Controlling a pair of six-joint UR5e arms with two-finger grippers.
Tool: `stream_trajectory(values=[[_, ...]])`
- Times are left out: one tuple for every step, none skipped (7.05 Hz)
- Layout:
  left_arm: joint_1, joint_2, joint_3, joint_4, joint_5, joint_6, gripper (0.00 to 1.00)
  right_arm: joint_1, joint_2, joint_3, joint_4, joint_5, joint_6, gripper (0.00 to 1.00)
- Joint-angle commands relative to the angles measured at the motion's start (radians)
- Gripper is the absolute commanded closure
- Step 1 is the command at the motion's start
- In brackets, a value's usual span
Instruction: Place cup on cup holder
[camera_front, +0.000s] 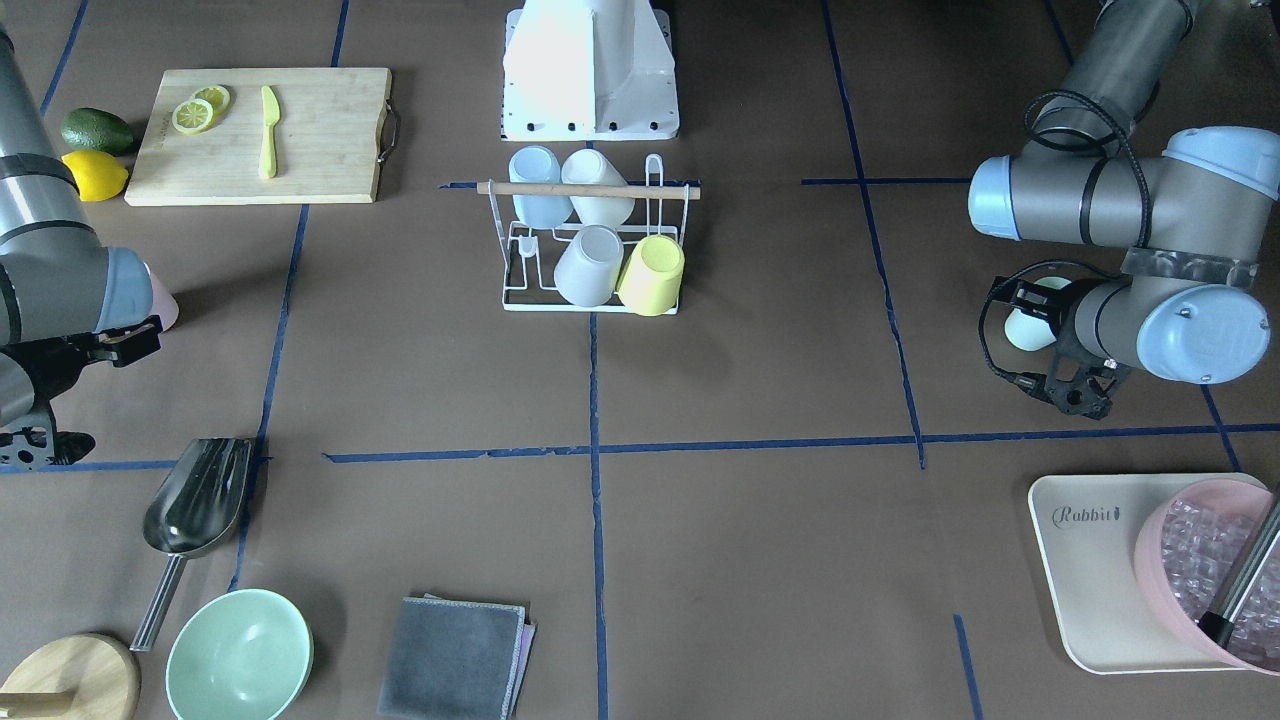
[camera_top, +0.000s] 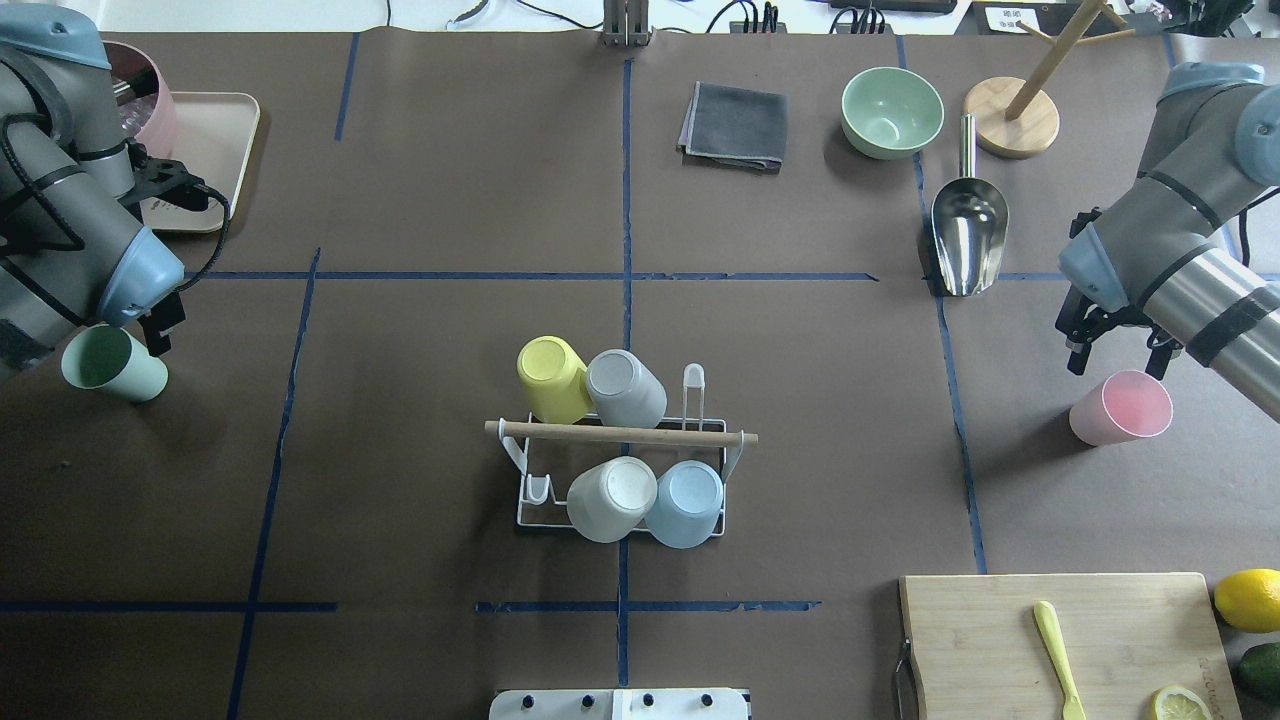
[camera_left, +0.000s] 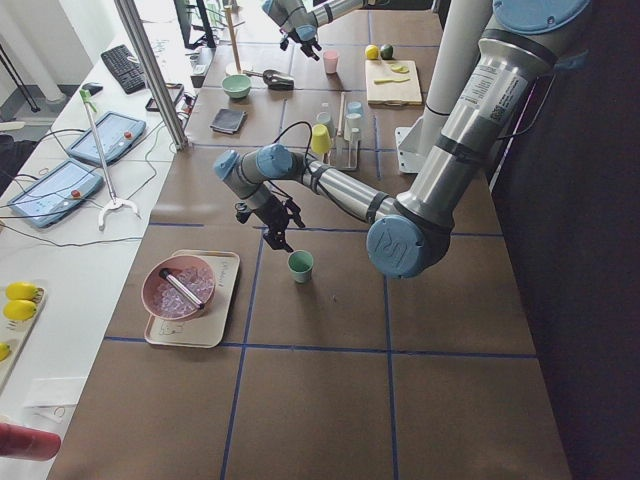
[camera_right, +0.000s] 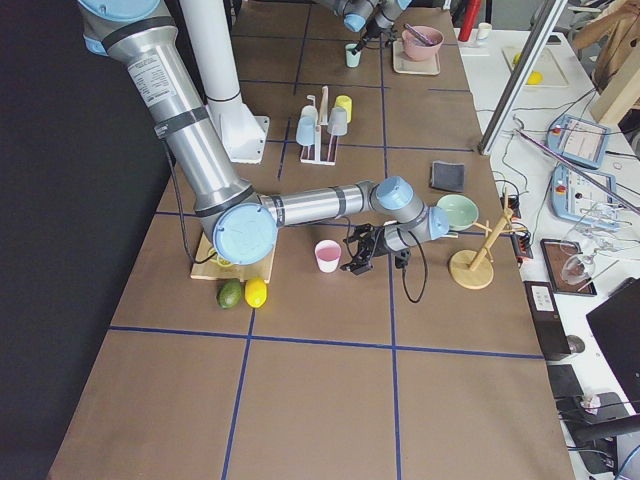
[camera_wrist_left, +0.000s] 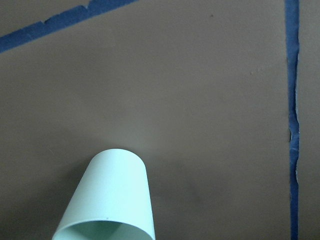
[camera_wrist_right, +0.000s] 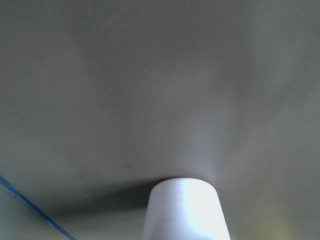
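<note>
I need to grip the pink cup by its side (camera_front: 164, 302) with my right gripper next, so that the cup can go on the white wire cup holder (camera_front: 528, 248).
The white wire cup holder (camera_top: 528, 470) with a wooden rod across its top stands mid-table and also shows in the front view (camera_front: 512, 262). It carries a yellow cup (camera_top: 550, 378), a grey, a white and a blue one. A mint green cup (camera_top: 112, 362) stands upright at the table's left, also in the left wrist view (camera_wrist_left: 115, 200). My left gripper (camera_top: 162, 328) is just beside it, open, not holding it. A pink cup (camera_top: 1122, 408) stands at the right, also in the right wrist view (camera_wrist_right: 185, 210). My right gripper (camera_top: 1115, 355) hangs open just behind it.
A cutting board (camera_top: 1000, 640) with a yellow knife and lemon slices lies at near right, with a lemon and an avocado beside it. A metal scoop (camera_top: 968, 235), a green bowl (camera_top: 892, 110), a grey cloth (camera_top: 735, 125) and a wooden stand (camera_top: 1025, 125) are at the far side. A tray (camera_top: 215, 125) with a pink bowl is far left.
</note>
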Motion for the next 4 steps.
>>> stream_trajectory(values=[[-0.005, -0.003, 0.055, -0.004, 0.039, 0.096, 0.00, -0.044, -0.005, -0.030, 0.007, 0.002, -0.003, 0.01], [-0.008, -0.005, 0.096, -0.004, 0.035, 0.105, 0.00, -0.050, -0.006, -0.036, 0.009, 0.000, -0.006, 0.01], [-0.012, -0.008, 0.110, -0.004, 0.029, 0.104, 0.00, -0.051, -0.008, -0.037, 0.009, 0.000, -0.015, 0.01], [-0.014, -0.021, 0.133, -0.004, 0.024, 0.104, 0.00, -0.061, -0.009, -0.037, 0.008, 0.000, -0.015, 0.01]])
